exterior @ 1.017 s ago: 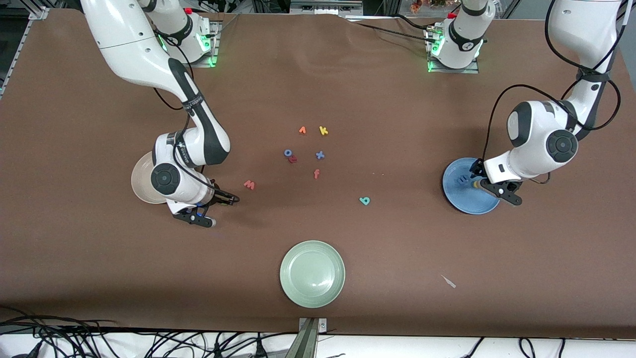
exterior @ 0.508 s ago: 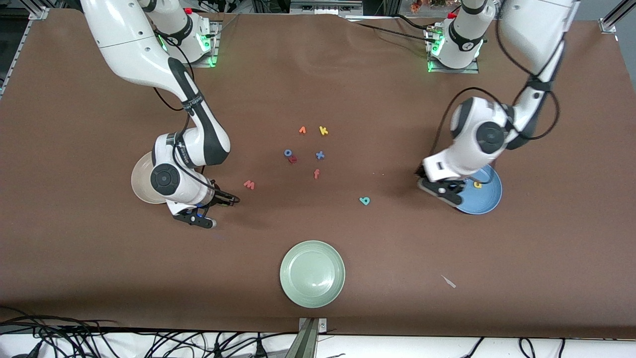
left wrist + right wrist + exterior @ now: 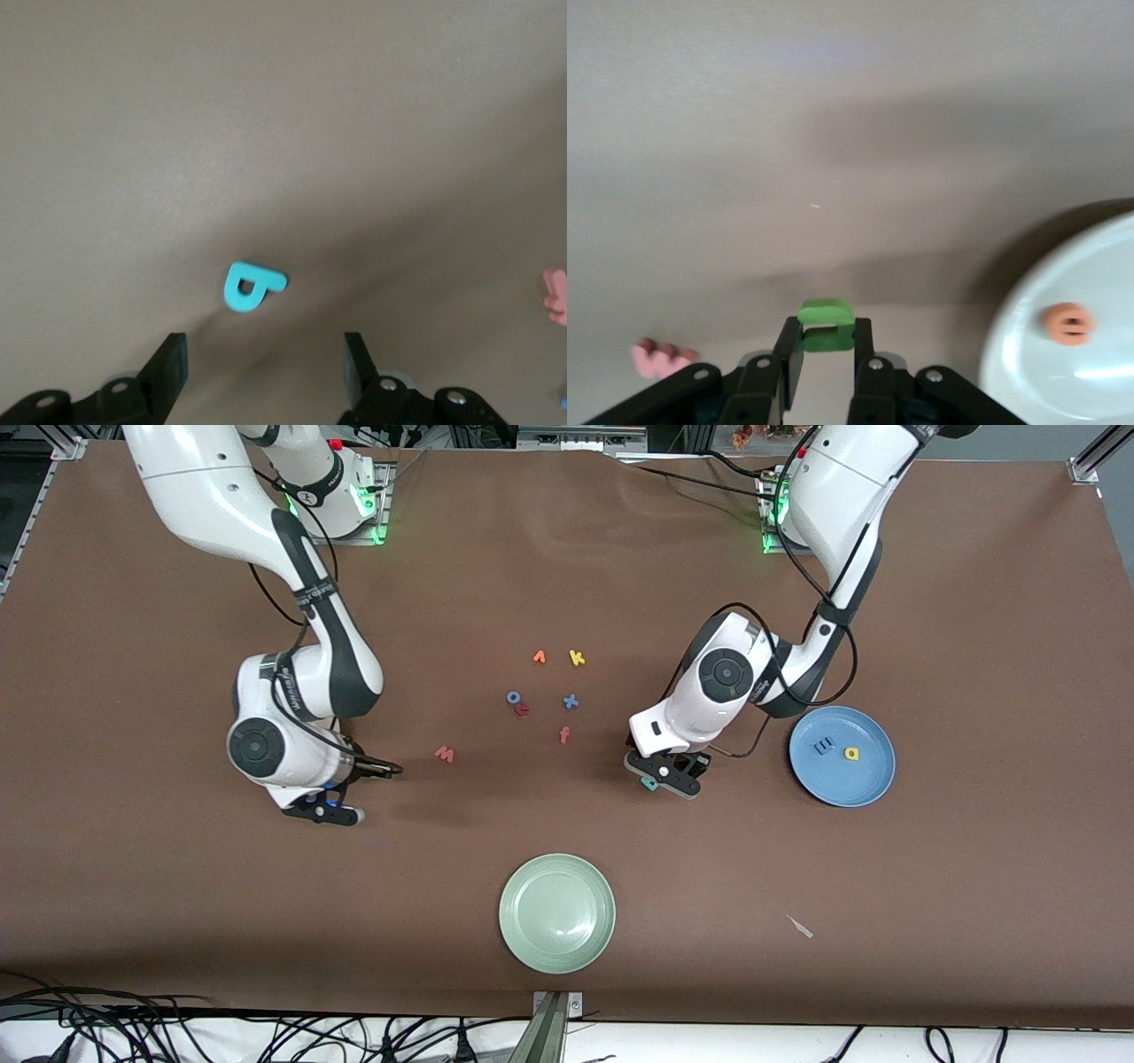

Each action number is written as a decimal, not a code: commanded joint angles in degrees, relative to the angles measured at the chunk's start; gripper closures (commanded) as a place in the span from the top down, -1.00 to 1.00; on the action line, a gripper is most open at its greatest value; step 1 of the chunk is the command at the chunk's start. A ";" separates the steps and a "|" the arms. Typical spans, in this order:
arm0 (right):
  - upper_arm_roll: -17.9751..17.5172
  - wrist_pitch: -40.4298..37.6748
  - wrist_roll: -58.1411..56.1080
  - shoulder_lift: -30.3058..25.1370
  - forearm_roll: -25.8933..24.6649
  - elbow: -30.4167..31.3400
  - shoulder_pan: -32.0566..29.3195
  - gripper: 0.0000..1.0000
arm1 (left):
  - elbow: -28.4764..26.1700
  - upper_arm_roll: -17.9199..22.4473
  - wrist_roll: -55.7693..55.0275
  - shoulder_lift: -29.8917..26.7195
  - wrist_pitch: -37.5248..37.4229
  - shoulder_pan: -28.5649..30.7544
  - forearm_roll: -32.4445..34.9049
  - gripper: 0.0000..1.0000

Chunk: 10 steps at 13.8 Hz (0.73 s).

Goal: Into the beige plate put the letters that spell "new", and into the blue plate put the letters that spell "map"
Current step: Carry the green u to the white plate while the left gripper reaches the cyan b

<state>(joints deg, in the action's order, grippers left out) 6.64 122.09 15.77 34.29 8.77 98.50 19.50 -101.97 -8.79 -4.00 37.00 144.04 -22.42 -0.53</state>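
Note:
My left gripper would miss the teal "p" if it closed now, because the "p" is below and ahead of my fingers in the left wrist view. I need to lower my left gripper about 3 cm first, then close on the "p".
My right gripper (image 3: 827, 341) is shut on the green "n" (image 3: 826, 319), just above the table between the pinkish-red "w" (image 3: 445, 755) and the beige plate (image 3: 1028, 372). The orange "e" (image 3: 1067, 323) lies in that plate. In the front view the right arm hides the beige plate. My left gripper (image 3: 264, 363) hangs open over the teal "p" (image 3: 251, 286), which lies flat on the table just ahead of its fingertips. The blue plate (image 3: 842, 784), toward the left arm's end, holds the blue "m" (image 3: 825, 745) and the yellow "a" (image 3: 851, 754).
A pale green plate (image 3: 557, 913) sits near the front edge. Mid-table lie an orange "v" (image 3: 539, 657), yellow "k" (image 3: 577, 658), blue "o" (image 3: 513, 698) touching a dark red letter (image 3: 523, 709), blue "x" (image 3: 570, 701) and orange "f" (image 3: 564, 734). A white scrap (image 3: 800, 926) lies by the front edge.
My left arm has swung from over the blue plate to over the teal "p", baring the "m" and "a". My right arm shifted slightly left and up, still gripping the "n".

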 commanded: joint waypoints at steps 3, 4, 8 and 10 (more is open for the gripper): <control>4.60 2.00 -13.10 -10.10 -0.16 13.01 -0.08 -0.58 | 3.70 1.49 1.01 3.08 -0.17 -0.70 -0.43 0.58; 6.01 3.41 -16.26 -11.08 -0.16 15.21 -0.08 -0.58 | 4.23 1.58 1.01 3.69 0.01 -1.14 -0.35 0.58; 9.01 12.54 -27.34 -12.06 0.19 22.51 -0.16 -0.57 | 4.23 1.67 0.92 4.84 0.97 -2.02 0.18 0.58; 9.10 13.18 -29.56 -11.88 0.19 22.79 -0.17 0.15 | 4.23 1.84 1.01 5.28 0.98 -2.02 0.88 0.56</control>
<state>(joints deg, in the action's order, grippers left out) 15.80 133.75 -10.85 24.39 8.78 118.83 19.13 -99.35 -8.03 -3.84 41.06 144.89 -23.62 -0.41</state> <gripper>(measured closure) 0.718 0.211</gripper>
